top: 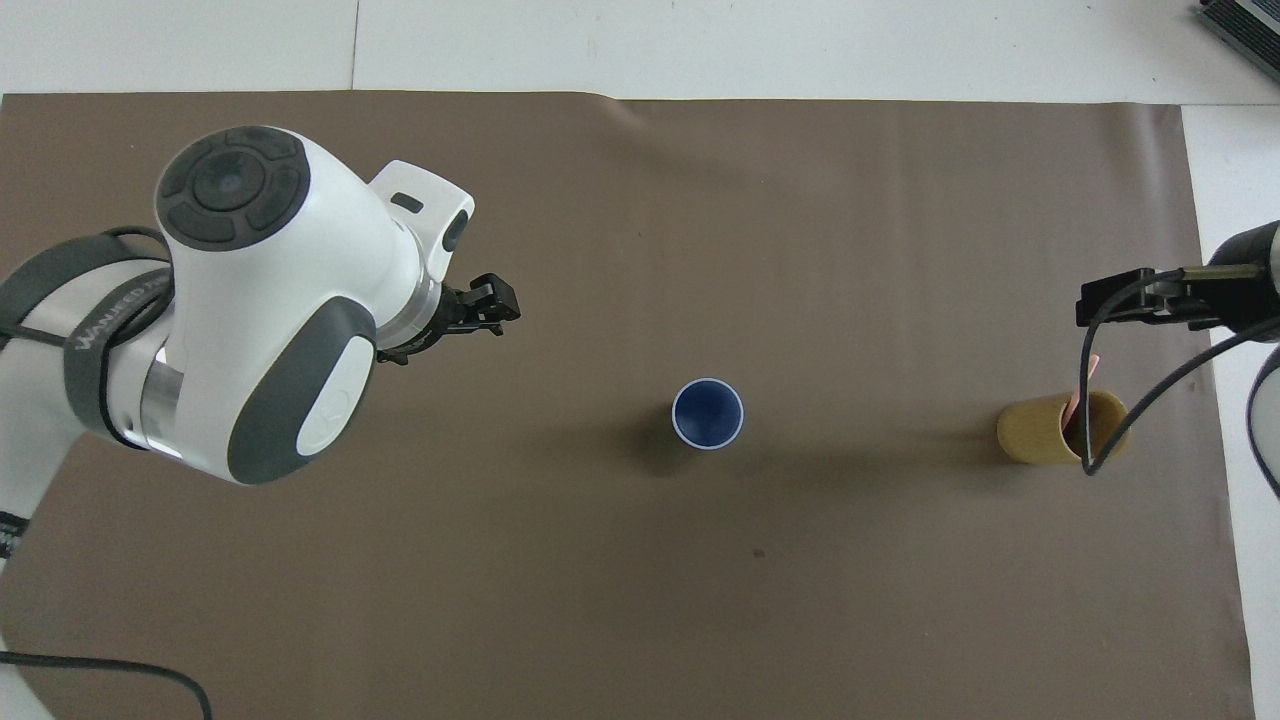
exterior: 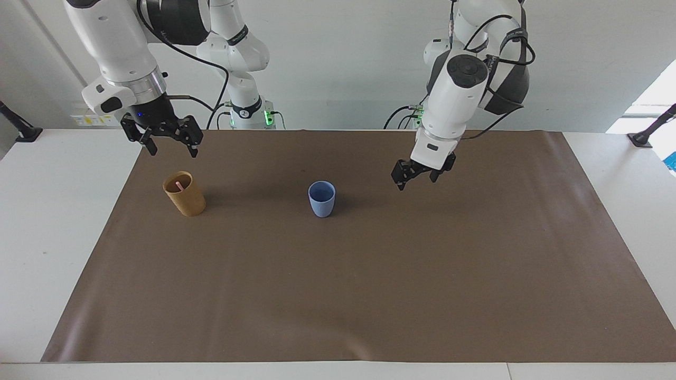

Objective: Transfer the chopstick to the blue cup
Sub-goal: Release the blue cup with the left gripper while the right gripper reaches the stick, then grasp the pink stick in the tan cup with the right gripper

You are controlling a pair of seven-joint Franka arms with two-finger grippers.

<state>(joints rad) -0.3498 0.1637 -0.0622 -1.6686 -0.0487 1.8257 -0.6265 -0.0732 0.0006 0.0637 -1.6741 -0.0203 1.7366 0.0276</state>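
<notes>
The robot needs to grab the pink chopstick by its upper end [top: 1094, 362] with the right gripper next, to move it into the blue cup [top: 708, 413].
The blue cup [exterior: 321, 198] stands upright mid-mat; it also shows in the overhead view [top: 707, 413], and no stick shows in it. A tan cup [exterior: 184, 193] [top: 1060, 428] stands toward the right arm's end, with a pale pink chopstick [exterior: 179, 186] [top: 1078, 398] leaning in it. My left gripper [exterior: 417, 178] [top: 490, 312] is open and empty, raised over bare mat beside the blue cup, toward the left arm's end. My right gripper [exterior: 168, 142] [top: 1110, 300] is open and empty, up in the air over the tan cup's area, not touching it.
A brown mat [exterior: 369, 290] covers most of the white table [exterior: 63, 211]. Black clamp stands sit at both ends of the table near the robots [exterior: 21, 131] [exterior: 647, 136]. A dark object [top: 1240, 30] lies at a table corner.
</notes>
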